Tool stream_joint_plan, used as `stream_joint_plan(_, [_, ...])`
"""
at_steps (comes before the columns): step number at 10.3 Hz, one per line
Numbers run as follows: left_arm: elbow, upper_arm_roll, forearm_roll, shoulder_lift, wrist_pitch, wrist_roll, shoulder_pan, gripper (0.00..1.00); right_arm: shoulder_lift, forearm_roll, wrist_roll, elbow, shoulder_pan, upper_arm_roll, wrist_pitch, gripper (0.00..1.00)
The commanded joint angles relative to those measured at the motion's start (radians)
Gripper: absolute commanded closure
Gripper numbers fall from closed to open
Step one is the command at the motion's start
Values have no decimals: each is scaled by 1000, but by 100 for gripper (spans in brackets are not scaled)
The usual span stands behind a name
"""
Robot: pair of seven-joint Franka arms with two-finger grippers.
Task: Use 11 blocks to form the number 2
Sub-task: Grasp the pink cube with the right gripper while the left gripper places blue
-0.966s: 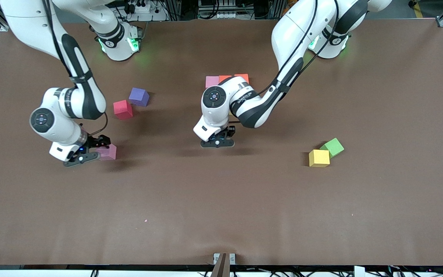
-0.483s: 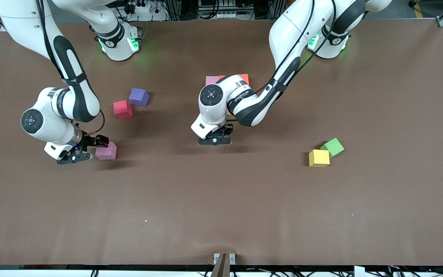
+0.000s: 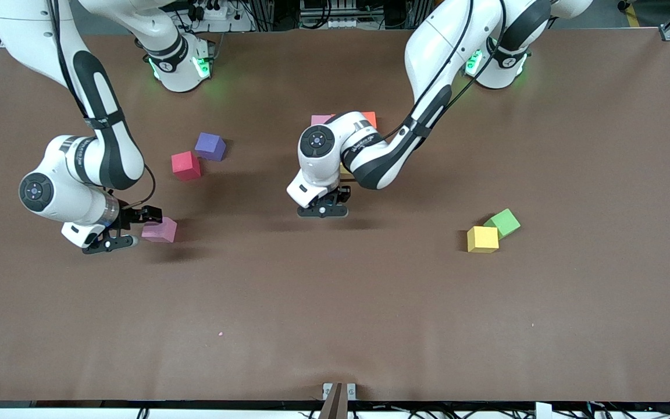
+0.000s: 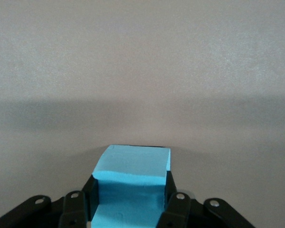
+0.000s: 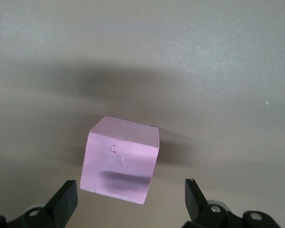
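The light blue block's lower edge is on the tabletop in the left wrist view and the block would stand, so my left gripper should open now.
My left gripper [image 3: 322,210] is shut on a light blue block [image 4: 133,164], low over the middle of the table. The left arm covers most of a group of blocks there. Only a pink block [image 3: 319,119], an orange block [image 3: 370,118] and a yellow sliver [image 3: 345,171] show. My right gripper [image 3: 136,228] is open at the right arm's end, its fingers just short of a pink block [image 5: 119,160] on the table [image 3: 159,230]. Crimson [image 3: 185,165] and purple [image 3: 210,145] blocks lie farther from the front camera. Another yellow block [image 3: 482,239] lies toward the left arm's end.
A green cube [image 3: 503,222] touches the yellow block toward the left arm's end. The brown table [image 3: 335,314] runs bare toward the front camera. A small clamp [image 3: 338,396] sits at the table's front edge.
The right gripper has drawn back from the pink block toward the right arm's end, and the block stays on the table. The left gripper has shifted slightly with the blue block.
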State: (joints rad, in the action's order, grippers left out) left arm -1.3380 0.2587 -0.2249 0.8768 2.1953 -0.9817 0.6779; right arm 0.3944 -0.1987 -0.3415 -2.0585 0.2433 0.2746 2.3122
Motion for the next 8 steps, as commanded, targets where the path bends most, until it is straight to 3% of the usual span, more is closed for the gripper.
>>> stream_joint_plan(1, [19,-6,-11,25,-3,0,12,53,69,-25,10,14,-25,-17,80,0])
stream_joint_plan(2, [17,-6,-14,25,-3,-2,12,1,89,-88,9,14,-27,-15,82,0])
stream_joint_plan(3, [17,-6,-10,21,-5,-3,12,0,92,-131,9,14,-26,-15,70,0])
stream_joint_plan(8, [19,8,4,-71,-74,-48,0,0,86,-136,-7,29,-32,-15,12,0])
